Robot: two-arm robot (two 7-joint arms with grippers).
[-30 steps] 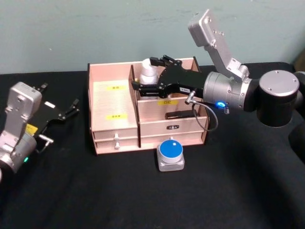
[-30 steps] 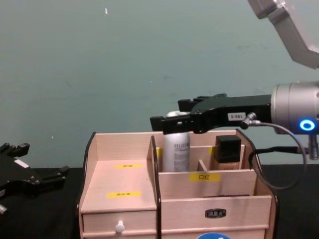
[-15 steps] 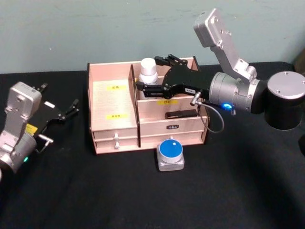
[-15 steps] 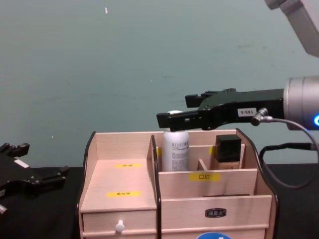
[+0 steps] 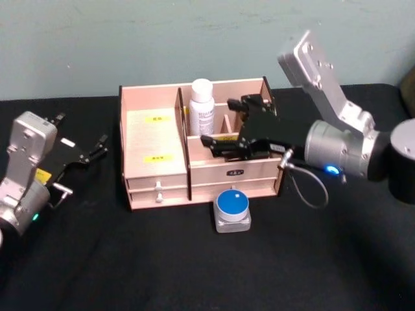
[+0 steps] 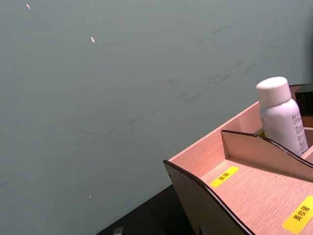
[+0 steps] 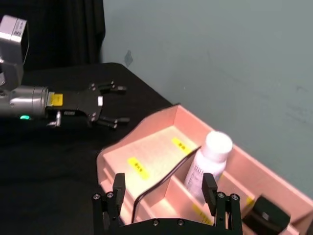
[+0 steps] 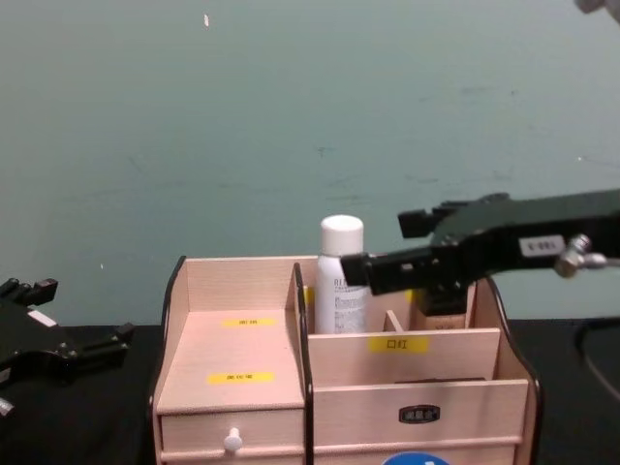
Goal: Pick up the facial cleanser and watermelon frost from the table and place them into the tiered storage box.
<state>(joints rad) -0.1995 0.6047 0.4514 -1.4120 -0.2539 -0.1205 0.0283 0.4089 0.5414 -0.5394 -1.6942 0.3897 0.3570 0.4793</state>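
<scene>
The robot's right gripper needs to set the watermelon frost jar into the tiered storage box [image 8: 232,378], so it should next grab the jar by its blue lid [image 8: 417,458].
The facial cleanser [image 5: 202,107] [image 8: 341,276] [image 7: 210,164] [image 6: 281,115], a tall white bottle, stands upright in a back compartment of the tiered storage box [image 5: 155,149] [image 8: 232,378] [image 7: 156,161] [image 6: 234,181]. The watermelon frost [image 5: 232,208], a squat jar with a blue lid, sits on the table just in front of the box; its lid edge [image 8: 417,459] shows in the chest view. My right gripper [image 5: 224,123] [image 8: 383,247] [image 7: 164,191] hangs open over the box's right half, apart from the cleanser and holding nothing. At the far left my left gripper [image 5: 81,152] [image 8: 68,349] [image 7: 105,105] rests open.
A small bottle with a square black cap [image 7: 266,218] stands in the back right compartment. The box has a white-knobbed drawer [image 5: 157,189] at its lower left. Black cloth [image 5: 130,259] covers the table, and a teal wall rises close behind the box.
My right gripper moved to the right, away from the facial cleanser. The bottle stays standing in the back compartment. The left arm has not moved.
</scene>
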